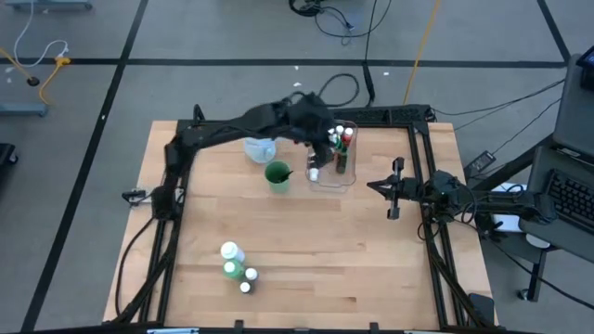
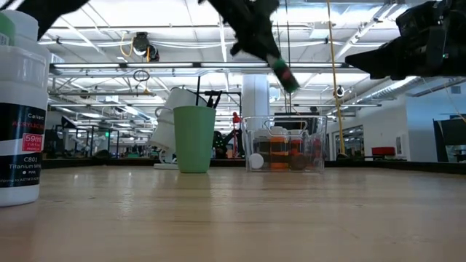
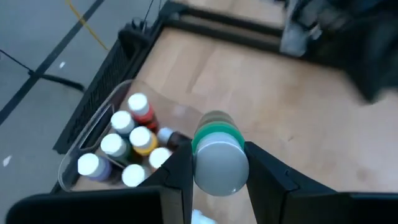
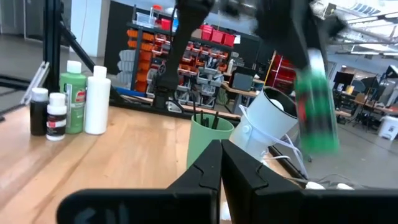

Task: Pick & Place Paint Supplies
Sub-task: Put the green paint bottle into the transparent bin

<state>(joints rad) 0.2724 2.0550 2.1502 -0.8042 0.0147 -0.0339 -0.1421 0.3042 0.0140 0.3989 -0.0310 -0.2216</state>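
Note:
The green bottle point(image 3: 219, 149) is high above the clear tub point(image 3: 81, 140), so I should line it up and lower it before my left gripper lets go.
My left gripper point(image 3: 221, 167) hangs above the clear tub point(image 3: 81, 140), shut on a small green bottle with a white cap point(image 3: 217, 155). In the low view the bottle point(image 2: 284, 75) sticks out of the gripper over the tub point(image 2: 285, 151). Several small capped bottles point(image 3: 127, 146) stand inside the tub. Four more bottles point(image 1: 236, 264) stand on the table near its front edge. My right gripper point(image 1: 373, 185) waits shut at the table's right side, touching nothing. My left gripper pinches the green bottle between its two fingers point(image 3: 183, 171), which sit on opposite sides of the white cap end point(image 3: 219, 169). The fingers slant downward from the table's left and lie along the bottle. The bottle is lifted clear and tilted, its green body point(image 2: 285, 78) pointing down toward the tub.
A green cup point(image 1: 277, 174) holding dark brushes stands left of the tub, with the pale-blue jug point(image 1: 260, 147) behind it. Black frame rails point(image 1: 422, 139) run along the table's far and right sides. Bare wood lies between the cup and the front bottles.

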